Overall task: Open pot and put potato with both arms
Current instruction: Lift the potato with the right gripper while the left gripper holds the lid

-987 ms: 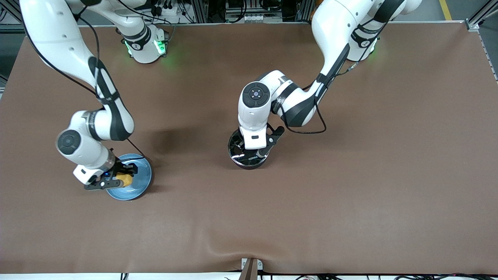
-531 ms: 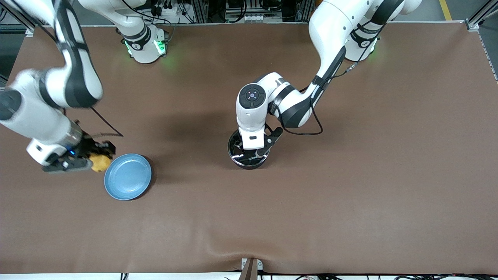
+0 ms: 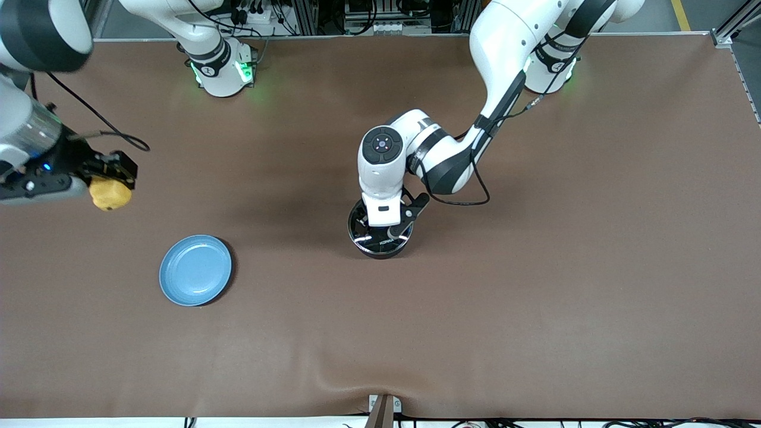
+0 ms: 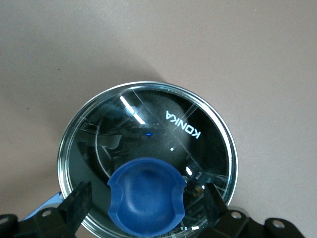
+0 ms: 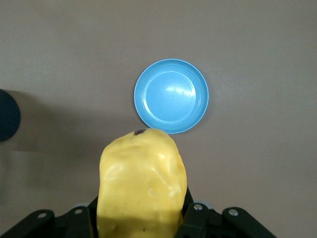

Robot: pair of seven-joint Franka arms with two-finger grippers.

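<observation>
My left gripper's fingers stand on either side of the blue knob [image 4: 147, 196] in the left wrist view, low over the lid [image 4: 148, 114]. It is time to close.
The black pot [image 3: 380, 245] stands mid-table with its clear glass lid [image 4: 148, 134] on. My left gripper [image 3: 389, 229] is low over the lid. It is open, with one finger [image 4: 78, 199] on each side of the blue knob [image 4: 147, 196] and a gap at both sides. The pot's handle is hidden under the arm in the front view. My right gripper [image 3: 107, 183] is shut on the yellow potato [image 3: 110, 195] and holds it in the air over bare table near the right arm's end. The potato [image 5: 142, 183] fills the space between the right gripper's [image 5: 142, 220] jaws.
An empty light-blue plate [image 3: 195, 270] lies on the brown table, nearer to the front camera than the spot under the held potato; it also shows in the right wrist view [image 5: 171, 96]. The arm bases stand along the table's edge farthest from the camera.
My right gripper lifted the potato off the blue plate and carried it up toward the right arm's end. My left gripper stayed over the lid, shifting only slightly.
</observation>
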